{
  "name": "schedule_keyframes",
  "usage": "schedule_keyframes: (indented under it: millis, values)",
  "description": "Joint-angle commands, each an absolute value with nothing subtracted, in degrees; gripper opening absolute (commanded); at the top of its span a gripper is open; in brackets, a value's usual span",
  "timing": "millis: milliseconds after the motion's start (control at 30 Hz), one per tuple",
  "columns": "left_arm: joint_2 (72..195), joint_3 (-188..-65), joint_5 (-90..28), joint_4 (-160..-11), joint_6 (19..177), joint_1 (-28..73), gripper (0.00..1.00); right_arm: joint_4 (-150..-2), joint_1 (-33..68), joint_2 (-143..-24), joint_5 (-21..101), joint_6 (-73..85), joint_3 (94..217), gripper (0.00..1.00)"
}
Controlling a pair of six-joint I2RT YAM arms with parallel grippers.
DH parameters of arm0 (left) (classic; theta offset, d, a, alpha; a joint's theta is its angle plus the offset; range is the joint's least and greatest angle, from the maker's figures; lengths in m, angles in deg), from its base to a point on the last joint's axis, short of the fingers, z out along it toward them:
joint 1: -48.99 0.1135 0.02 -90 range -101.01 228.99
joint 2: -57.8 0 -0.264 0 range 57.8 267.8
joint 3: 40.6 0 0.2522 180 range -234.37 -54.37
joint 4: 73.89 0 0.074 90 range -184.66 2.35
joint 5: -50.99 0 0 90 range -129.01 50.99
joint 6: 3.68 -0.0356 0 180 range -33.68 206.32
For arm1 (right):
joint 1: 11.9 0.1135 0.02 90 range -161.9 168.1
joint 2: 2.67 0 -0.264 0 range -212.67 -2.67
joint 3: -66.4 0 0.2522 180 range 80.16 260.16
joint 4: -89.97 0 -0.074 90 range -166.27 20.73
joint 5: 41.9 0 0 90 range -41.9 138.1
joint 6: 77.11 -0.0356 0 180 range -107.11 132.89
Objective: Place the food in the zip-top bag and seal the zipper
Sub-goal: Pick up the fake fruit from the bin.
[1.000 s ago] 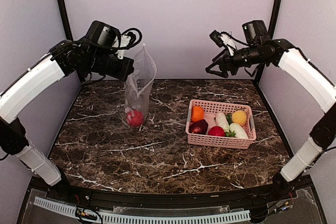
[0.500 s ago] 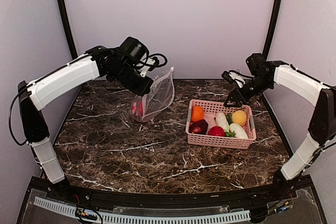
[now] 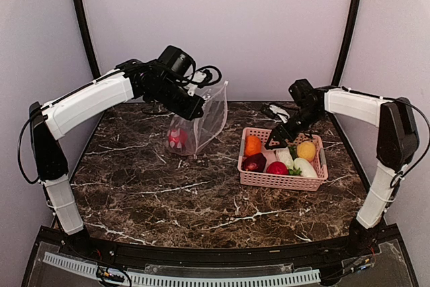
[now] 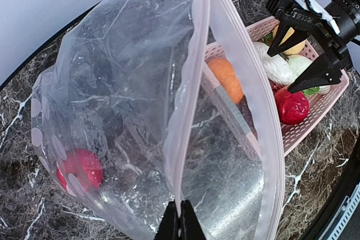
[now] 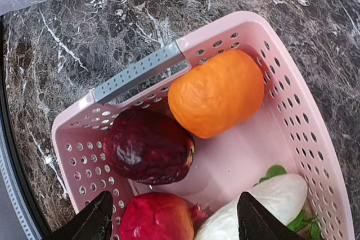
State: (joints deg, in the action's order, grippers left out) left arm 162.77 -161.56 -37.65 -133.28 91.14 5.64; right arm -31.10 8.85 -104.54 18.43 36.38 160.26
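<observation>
I need to grab the orange piece (image 5: 216, 94) with my right gripper on its side away from the bag, so that most of it is free to go into the bag's opening first.
My left gripper (image 4: 181, 224) is shut on the pinkish zipper (image 4: 194, 71) edge of the clear zip-top bag (image 3: 200, 126), holding its mouth open and tilted toward the basket. One red food piece (image 4: 80, 168) lies inside the bag, also seen from above (image 3: 177, 138). My right gripper (image 5: 171, 217) is open and empty, just above the pink basket (image 3: 316, 178). Below it lie a maroon piece (image 5: 147, 145), an orange piece (image 5: 216, 94), a red piece (image 5: 157, 217) and a white-green piece (image 5: 264, 203). A yellow piece (image 3: 306, 150) sits at the basket's far right.
The basket has a grey handle strip (image 5: 138, 71) on its left rim. The marble table (image 3: 201, 193) is bounded by black frame posts (image 3: 349, 25) and pale walls. The right arm (image 3: 356, 105) reaches over the basket's back edge.
My right gripper has come down and left from high up to just over the basket. My left gripper has carried the bag right and tilted its mouth toward the basket.
</observation>
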Motion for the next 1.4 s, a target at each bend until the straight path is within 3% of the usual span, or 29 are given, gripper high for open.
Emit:
schedule_keyframes:
  millis: [0, 367, 867, 1133, 1367]
  values:
    - [162.08, -162.15, -43.72, -131.88, 89.65, 5.84, 0.01, -33.71, 10.36, -110.50, 18.63, 34.30, 167.95, 0.73]
    - [159.43, -158.37, -41.49, -129.24, 94.49, 6.01, 0.01, -33.26, 13.85, -118.77, 22.81, 34.15, 174.85, 0.77]
    - [157.98, -156.67, -41.04, -128.59, 96.90, 6.02, 0.01, -35.87, 14.90, -122.37, 25.31, 32.96, 174.57, 0.81]
    - [157.82, -156.24, -41.48, -128.11, 97.18, 6.07, 0.01, -36.98, 14.89, -120.38, 25.63, 32.50, 173.22, 0.60]
    - [157.75, -154.68, -40.75, -126.95, 98.04, 6.02, 0.01, -36.90, 14.91, -113.05, 26.15, 33.44, 169.59, 0.52]
